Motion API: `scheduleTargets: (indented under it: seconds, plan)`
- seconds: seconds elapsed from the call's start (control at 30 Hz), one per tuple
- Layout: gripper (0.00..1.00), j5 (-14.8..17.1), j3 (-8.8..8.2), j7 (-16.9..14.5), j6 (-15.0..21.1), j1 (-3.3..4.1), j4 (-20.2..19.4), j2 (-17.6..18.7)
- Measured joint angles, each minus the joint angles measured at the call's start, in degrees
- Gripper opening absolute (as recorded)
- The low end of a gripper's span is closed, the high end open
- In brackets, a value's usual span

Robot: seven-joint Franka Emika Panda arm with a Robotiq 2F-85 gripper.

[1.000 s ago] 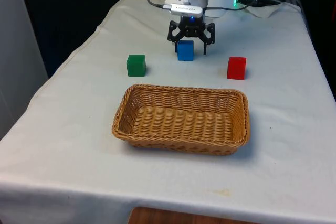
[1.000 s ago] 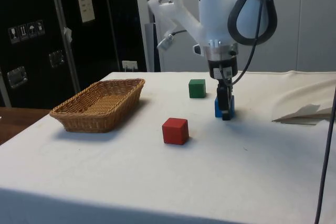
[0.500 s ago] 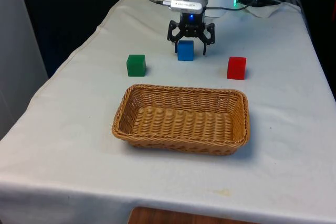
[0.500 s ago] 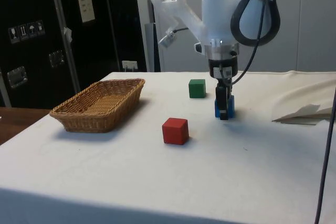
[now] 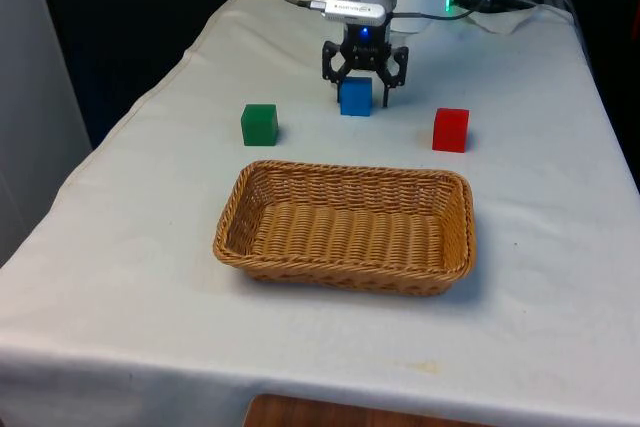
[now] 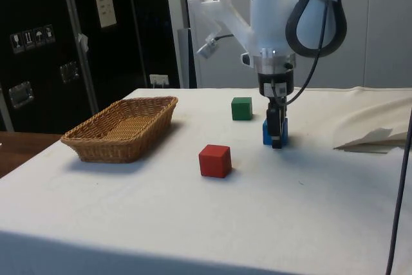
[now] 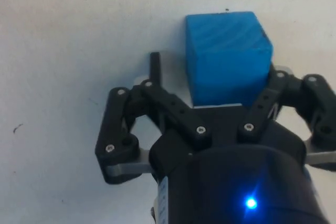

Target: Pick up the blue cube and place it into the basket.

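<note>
Next, my gripper grabs the blue cube by its opposite sides to place it into the basket.
The blue cube sits on the white cloth at the far end of the table, beyond the wicker basket. My gripper is lowered over the cube, open, with one finger on each side. In the wrist view one finger stands a small gap off the cube's face. The other finger is close against the opposite face. The cube rests on the cloth.
A green cube lies toward the front view's left of the blue one, and a red cube toward its right. A crumpled fold of cloth lies to the right of the gripper in the side view.
The fingers have drawn in a little around the blue cube. The cube has shifted slightly toward the front view's right. The arm has barely moved.
</note>
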Motion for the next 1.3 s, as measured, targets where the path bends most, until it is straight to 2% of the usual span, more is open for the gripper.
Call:
scheduleTargets:
  seconds: [0.13,0.17,0.2,0.23,0.53,0.7,0.8,1.1,1.3]
  plan:
    - [0.13,0.0,0.00,0.1,0.1,0.00,-0.2,-0.1]
    - [0.13,0.0,0.00,0.1,0.1,0.00,-0.2,-0.1]
    - [0.03,0.0,0.00,0.1,0.1,0.00,-0.2,-0.1]
    - [0.00,0.0,0.00,0.1,0.2,0.00,-0.3,-0.2]
    - [0.01,0.0,0.00,0.1,0.2,0.00,-0.5,-0.4]
    - [0.01,0.0,-0.06,0.1,-0.6,0.00,-0.7,-2.3]
    - [0.01,0.0,-0.11,-0.1,-2.1,0.00,-1.1,-4.4]
    - [0.01,-0.1,-0.17,-0.5,-9.9,0.00,-1.5,-12.7]
    - [0.01,-0.1,-0.29,-0.9,-12.3,-0.06,-1.5,-15.3]
